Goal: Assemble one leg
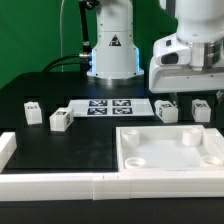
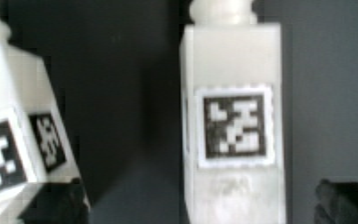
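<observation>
My gripper lowers first and then closes on the tagged white leg, since my open fingers are above the leg and closing now would miss it.
Several small white legs with tags stand on the black table: two at the exterior view's left (image 1: 33, 111) (image 1: 60, 120) and two at its right (image 1: 166, 111) (image 1: 200, 109). My gripper (image 1: 196, 97) hangs low over the rightmost leg, open. In the wrist view that leg (image 2: 229, 110) lies between my dark fingertips (image 2: 350, 200), with a gap on each side, and its tag (image 2: 234, 125) faces the camera. My gripper (image 2: 202, 200) holds nothing. A neighbouring leg (image 2: 16, 120) lies beside it.
The large white tray-like piece with round corner sockets (image 1: 205, 162) lies in front of the right legs. The marker board (image 1: 110, 107) lies at mid-table. White low walls (image 1: 60, 185) run along the front edge. The robot base (image 1: 112, 50) stands behind.
</observation>
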{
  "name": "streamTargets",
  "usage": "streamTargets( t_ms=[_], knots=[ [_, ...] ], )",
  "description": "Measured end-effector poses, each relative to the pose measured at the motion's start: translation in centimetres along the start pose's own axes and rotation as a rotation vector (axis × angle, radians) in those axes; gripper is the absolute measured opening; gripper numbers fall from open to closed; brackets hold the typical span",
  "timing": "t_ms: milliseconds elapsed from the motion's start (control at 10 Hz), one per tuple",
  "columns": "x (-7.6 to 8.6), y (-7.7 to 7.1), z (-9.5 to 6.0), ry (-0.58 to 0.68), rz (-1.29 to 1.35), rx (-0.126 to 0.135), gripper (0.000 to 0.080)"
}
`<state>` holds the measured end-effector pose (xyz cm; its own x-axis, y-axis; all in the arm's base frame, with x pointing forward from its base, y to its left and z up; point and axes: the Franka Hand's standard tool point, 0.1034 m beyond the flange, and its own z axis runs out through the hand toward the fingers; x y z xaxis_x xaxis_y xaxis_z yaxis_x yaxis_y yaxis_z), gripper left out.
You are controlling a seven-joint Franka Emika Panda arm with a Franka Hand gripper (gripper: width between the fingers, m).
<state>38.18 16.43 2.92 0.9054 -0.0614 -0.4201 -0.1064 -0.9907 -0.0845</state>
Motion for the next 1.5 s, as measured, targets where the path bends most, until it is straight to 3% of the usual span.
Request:
streamTargets(
  t_ms=[300, 700, 800, 1500],
  knots=[
    [-0.9, -0.7, -0.1, -0.313, 0.003, -0.002, 0.0649],
    [-1.4, -1.2, 1.3, -0.678, -0.009, -0.015, 0.0649],
    [-0.4, -1.4, 1.9, -0.667, 0.009, -0.016, 0.0649],
    [-0.4, -1.4, 3.2, -0.611, 0.021, -0.018, 0.0649]
  ],
)
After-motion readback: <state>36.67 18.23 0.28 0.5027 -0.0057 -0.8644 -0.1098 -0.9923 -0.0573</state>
